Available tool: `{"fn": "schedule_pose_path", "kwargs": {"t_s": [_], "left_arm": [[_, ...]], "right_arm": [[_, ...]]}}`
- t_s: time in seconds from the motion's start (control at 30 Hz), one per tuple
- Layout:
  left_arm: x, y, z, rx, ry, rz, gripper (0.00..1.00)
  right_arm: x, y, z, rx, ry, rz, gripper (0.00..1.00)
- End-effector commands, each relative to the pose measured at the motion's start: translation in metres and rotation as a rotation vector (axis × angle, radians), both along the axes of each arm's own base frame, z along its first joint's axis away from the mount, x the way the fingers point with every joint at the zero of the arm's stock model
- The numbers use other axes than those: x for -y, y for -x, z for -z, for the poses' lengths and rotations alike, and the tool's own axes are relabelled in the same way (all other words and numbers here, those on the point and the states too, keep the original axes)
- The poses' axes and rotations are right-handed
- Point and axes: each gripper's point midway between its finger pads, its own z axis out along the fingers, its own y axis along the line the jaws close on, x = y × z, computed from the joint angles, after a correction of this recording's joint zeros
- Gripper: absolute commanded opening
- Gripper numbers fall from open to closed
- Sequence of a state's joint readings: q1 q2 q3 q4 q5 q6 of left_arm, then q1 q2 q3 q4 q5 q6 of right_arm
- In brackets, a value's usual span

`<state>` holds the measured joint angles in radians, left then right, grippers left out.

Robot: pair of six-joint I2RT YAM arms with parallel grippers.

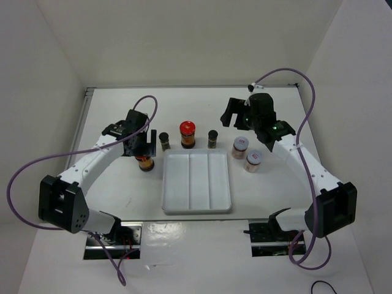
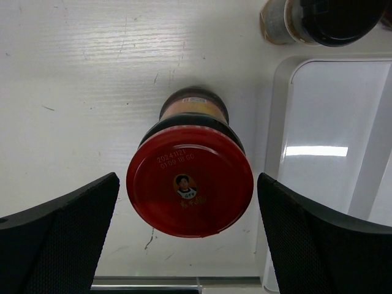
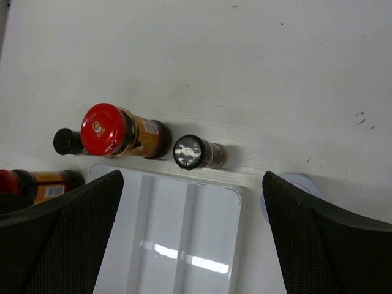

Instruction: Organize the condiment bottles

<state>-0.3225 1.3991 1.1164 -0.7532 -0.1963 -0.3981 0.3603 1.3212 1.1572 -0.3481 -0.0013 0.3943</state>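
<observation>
My left gripper grabs the red-capped jar by its red cap next, since the jar's base stays free to stand in the tray.
Six condiment bottles stand round the white tray. A red-capped jar stands left of the tray, and my left gripper hangs open over it. In the left wrist view its red cap sits between the fingers with a gap on each side. The second red-capped jar stands behind the tray between two dark black-capped jars. Two pinkish jars stand at the tray's right. My right gripper is open, empty and raised behind them.
The tray's three sections hold nothing, as the right wrist view shows. That view also shows the red-capped jar, a dark jar and a pale lid half hidden by a finger. White walls enclose the table.
</observation>
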Motion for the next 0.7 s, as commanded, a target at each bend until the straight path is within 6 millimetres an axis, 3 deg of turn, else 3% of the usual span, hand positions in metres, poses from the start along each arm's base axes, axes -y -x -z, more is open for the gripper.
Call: {"fn": "schedule_pose_path", "kwargs": {"t_s": [0.0,0.23,0.53,0.67], "left_arm": [[0.001,-0.009,-0.003,0.031,0.0,-0.021,0.99],[0.003,-0.016,0.012,-0.002,-0.012,-0.021,0.98],[0.002,-0.019,0.013,0.0,-0.02,-0.025,0.86],[0.004,-0.018,0.016,-0.011,-0.015,-0.02,0.75]], "right_arm": [[-0.009,-0.01,-0.026,0.073,-0.015,-0.023,0.99],[-0.009,-0.013,-0.018,0.056,-0.008,-0.023,0.99],[-0.015,-0.01,-0.011,0.034,-0.014,-0.036,0.99],[-0.015,-0.01,-0.011,0.034,-0.014,-0.036,0.99]]}}
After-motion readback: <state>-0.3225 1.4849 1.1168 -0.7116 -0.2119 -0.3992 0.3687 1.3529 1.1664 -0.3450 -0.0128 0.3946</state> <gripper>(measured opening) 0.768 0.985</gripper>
